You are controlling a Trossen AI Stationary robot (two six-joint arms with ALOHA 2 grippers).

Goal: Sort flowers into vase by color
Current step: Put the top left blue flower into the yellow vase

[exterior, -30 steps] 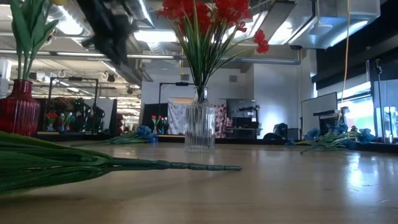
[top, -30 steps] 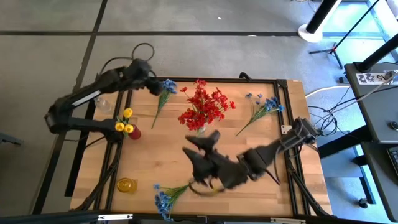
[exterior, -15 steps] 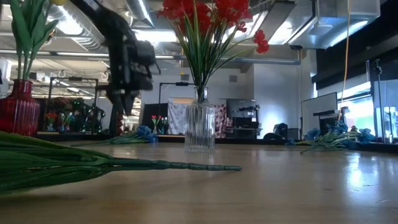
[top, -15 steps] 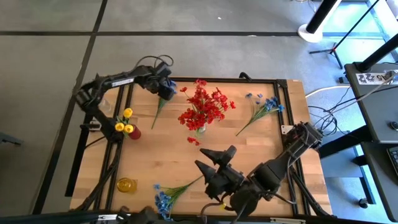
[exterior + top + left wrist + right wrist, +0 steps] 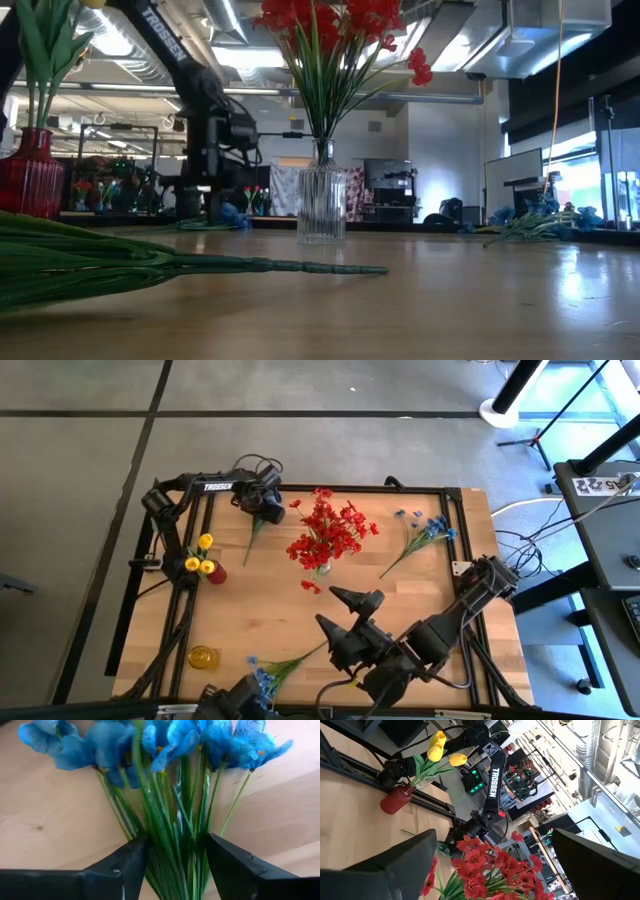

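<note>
The spray's green stems below the blooms are the part that my left gripper should grab next, so that I can sort the blue flowers (image 5: 170,742).
A blue flower spray (image 5: 258,523) lies flat on the table at the far left. My left gripper (image 5: 262,500) points down over it. It is open, and its fingers stand on either side of the green stems (image 5: 172,820), just below the blue blooms (image 5: 165,745). My right gripper (image 5: 338,608) is open and hangs level above the table's near middle with nothing between its fingers. It faces the clear glass vase (image 5: 322,567), which holds red flowers (image 5: 485,865). A red vase (image 5: 215,573) holds yellow flowers (image 5: 200,555).
Two more blue sprays lie on the table, one at the far right (image 5: 425,532) and one at the near left (image 5: 270,675). The near-left spray's stem (image 5: 250,265) runs close to the low camera. A stray red bloom (image 5: 311,586) hangs in the air from the bunch in the glass vase. A yellow vase (image 5: 203,657) stands near left.
My left gripper has come down toward the far-left blue spray and tipped until it points down, and it now straddles the stems. My right gripper has drawn back from the glass vase toward the table's near edge, and its fingers have spread wider.
</note>
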